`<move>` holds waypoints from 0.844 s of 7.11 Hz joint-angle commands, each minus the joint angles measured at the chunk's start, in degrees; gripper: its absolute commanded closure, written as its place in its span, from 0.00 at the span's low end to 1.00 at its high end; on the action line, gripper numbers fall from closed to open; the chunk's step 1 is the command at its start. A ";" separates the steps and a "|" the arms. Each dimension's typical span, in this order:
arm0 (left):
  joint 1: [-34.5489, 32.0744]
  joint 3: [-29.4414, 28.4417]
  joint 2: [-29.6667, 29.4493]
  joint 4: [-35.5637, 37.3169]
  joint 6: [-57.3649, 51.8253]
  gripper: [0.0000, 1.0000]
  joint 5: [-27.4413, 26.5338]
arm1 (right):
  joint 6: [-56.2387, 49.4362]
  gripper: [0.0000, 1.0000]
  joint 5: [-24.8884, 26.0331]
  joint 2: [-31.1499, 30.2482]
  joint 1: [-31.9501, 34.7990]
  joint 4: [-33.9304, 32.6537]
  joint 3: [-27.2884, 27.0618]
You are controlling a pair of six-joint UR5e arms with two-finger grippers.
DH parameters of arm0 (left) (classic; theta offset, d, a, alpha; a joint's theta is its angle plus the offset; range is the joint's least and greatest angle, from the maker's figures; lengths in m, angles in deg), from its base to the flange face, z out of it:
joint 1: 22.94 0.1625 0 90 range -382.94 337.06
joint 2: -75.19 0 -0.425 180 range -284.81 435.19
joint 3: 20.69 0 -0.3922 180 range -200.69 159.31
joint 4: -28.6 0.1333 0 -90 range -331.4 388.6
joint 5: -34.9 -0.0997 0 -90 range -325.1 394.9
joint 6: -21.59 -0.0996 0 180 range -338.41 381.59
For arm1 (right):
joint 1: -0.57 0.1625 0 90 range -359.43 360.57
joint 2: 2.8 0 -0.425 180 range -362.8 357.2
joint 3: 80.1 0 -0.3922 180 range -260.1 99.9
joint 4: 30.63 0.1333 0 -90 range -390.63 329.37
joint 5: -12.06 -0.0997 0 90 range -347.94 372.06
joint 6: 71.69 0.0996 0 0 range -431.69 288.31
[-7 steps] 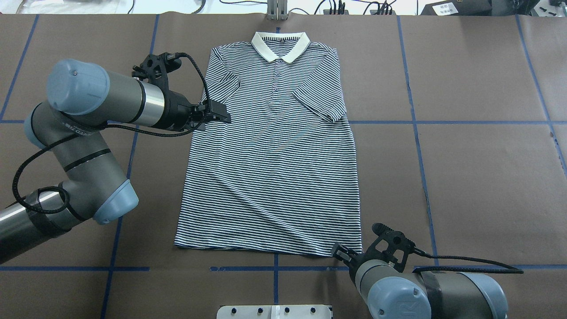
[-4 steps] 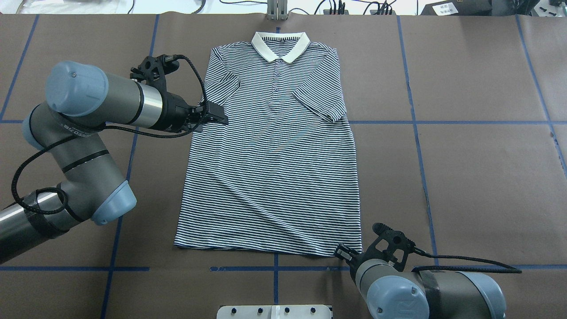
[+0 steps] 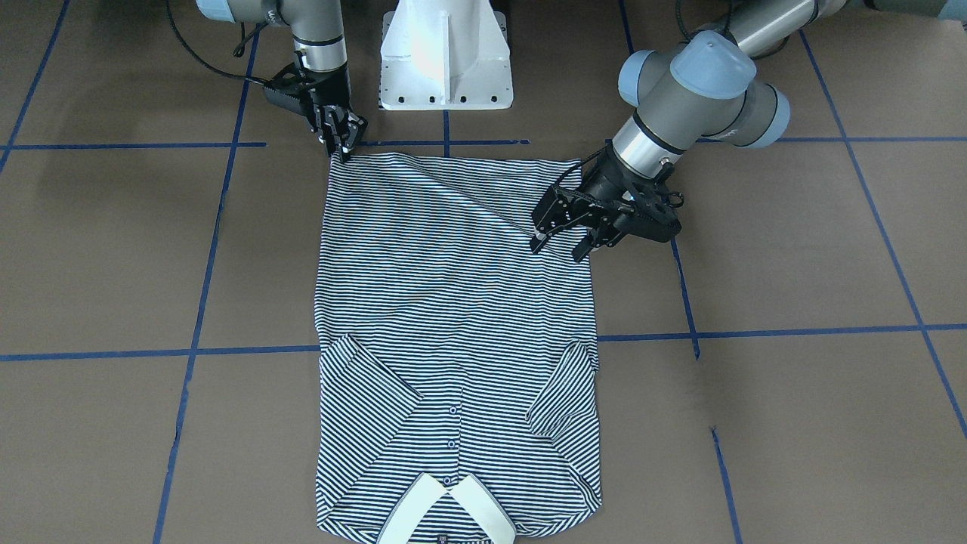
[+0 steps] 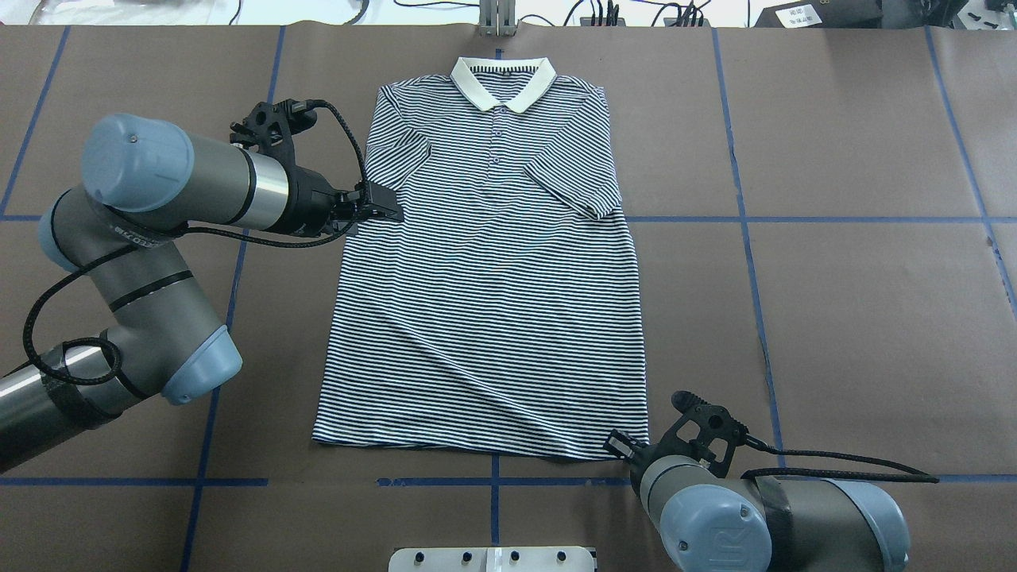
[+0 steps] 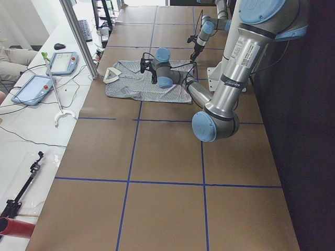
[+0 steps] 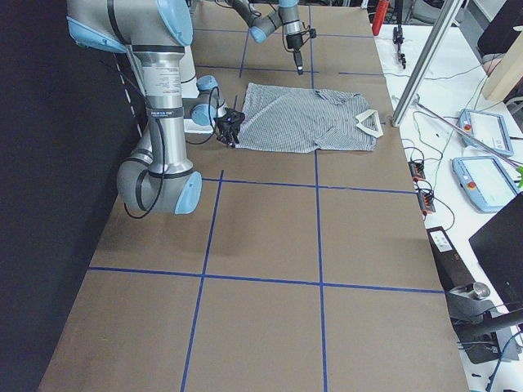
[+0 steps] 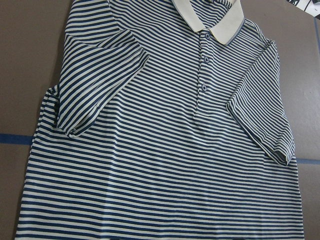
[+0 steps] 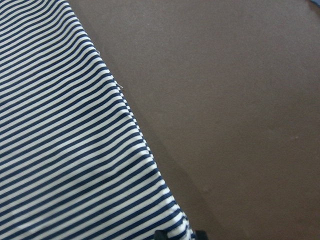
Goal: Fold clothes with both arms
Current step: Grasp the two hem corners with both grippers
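I need to take the striped polo shirt by its hem corner (image 3: 576,167) with my left gripper next, to fold its lower half up toward the shirt's collar (image 3: 412,509).
The striped polo shirt (image 4: 493,302) lies flat, front up, on the brown table, collar (image 4: 502,83) at the far side and both sleeves folded in over the chest. It also shows in the front view (image 3: 453,302) and the left wrist view (image 7: 165,165). My left gripper (image 4: 385,210) is open and hovers at the shirt's left edge just below the sleeve; in the front view (image 3: 560,248) its jaws stand apart. My right gripper (image 3: 344,151) is closing on the shirt's near right hem corner (image 4: 639,449). Dark fingertips (image 8: 160,234) flank that corner in the right wrist view.
The white pedestal base (image 3: 446,53) stands at the near table edge behind the hem. A metal post (image 4: 496,20) and cables run along the far edge. Blue tape lines (image 4: 747,238) cross the brown table. Tablets (image 5: 65,60) lie on a side table.
My left gripper has drawn back a little to the left, toward the shirt's edge. My right gripper has shifted slightly right to the hem corner.
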 commanded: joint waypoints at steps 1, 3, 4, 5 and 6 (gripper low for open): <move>-0.05 0.57 0.24 -0.03 0.31 0.19 -0.31 | 0.00 1.00 0.00 -0.26 -0.08 -0.01 0.00; -0.05 2.84 1.20 0.32 7.54 0.17 -1.88 | -0.09 1.00 -0.17 0.61 -0.17 0.08 -0.79; 2.30 8.08 7.04 0.67 11.61 0.17 -5.98 | -0.35 1.00 -0.17 0.44 -0.17 0.16 -1.40; 6.76 13.87 15.28 0.68 13.74 0.18 -9.50 | -0.61 1.00 -0.09 0.35 -0.09 0.17 -1.93; 10.90 15.85 18.40 2.76 18.28 0.21 -12.15 | -0.70 1.00 -0.09 0.26 0.18 0.25 -2.46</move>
